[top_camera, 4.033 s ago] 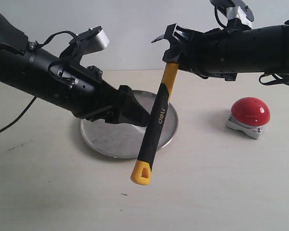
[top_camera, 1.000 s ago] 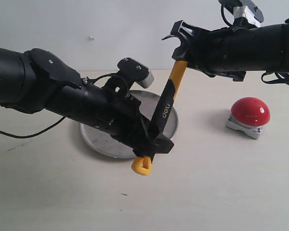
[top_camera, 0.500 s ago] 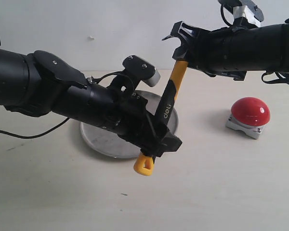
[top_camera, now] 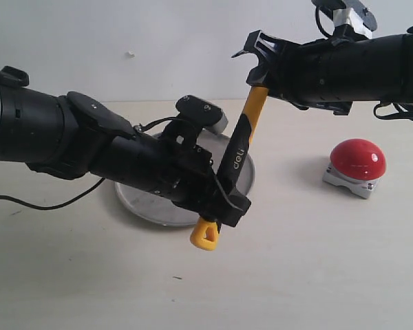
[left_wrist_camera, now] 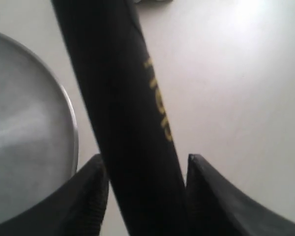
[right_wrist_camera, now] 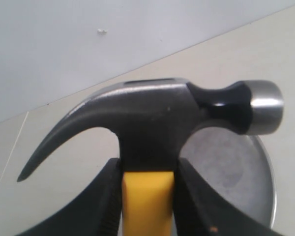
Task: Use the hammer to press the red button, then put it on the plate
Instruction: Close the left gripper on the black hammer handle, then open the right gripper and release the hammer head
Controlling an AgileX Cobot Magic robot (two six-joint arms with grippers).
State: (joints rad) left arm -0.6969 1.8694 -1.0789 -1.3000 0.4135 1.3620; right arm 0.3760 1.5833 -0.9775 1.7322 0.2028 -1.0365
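Observation:
The hammer's black lower handle (top_camera: 235, 152) is between my left gripper's fingers but not yet gripped, so my left gripper needs to close on it next, before my right gripper opens to release the hammer's yellow neck.
The hammer (top_camera: 237, 151) hangs tilted above the table, head up, with its yellow looped end (top_camera: 205, 234) low in front of the plate (top_camera: 134, 196). My right gripper (top_camera: 257, 74) is shut on the yellow neck just under the dark head (right_wrist_camera: 157, 113). My left gripper (top_camera: 224, 205) is shut on the black lower handle (left_wrist_camera: 123, 98), a finger (left_wrist_camera: 88, 196) on each side. The red button (top_camera: 358, 158) sits on its grey base at the right, apart from both arms. Both wrist views also show the plate (left_wrist_camera: 29, 128) (right_wrist_camera: 226, 162).
A black cable (top_camera: 27, 199) trails across the table at the left. A pale wall (top_camera: 158, 48) stands behind the table's far edge. Bare tabletop (top_camera: 296, 275) lies in front of the plate and button.
Four seconds ago my left gripper was over the plate, off the hammer. It has since reached across and closed round the lower handle. My right gripper has stayed on the neck.

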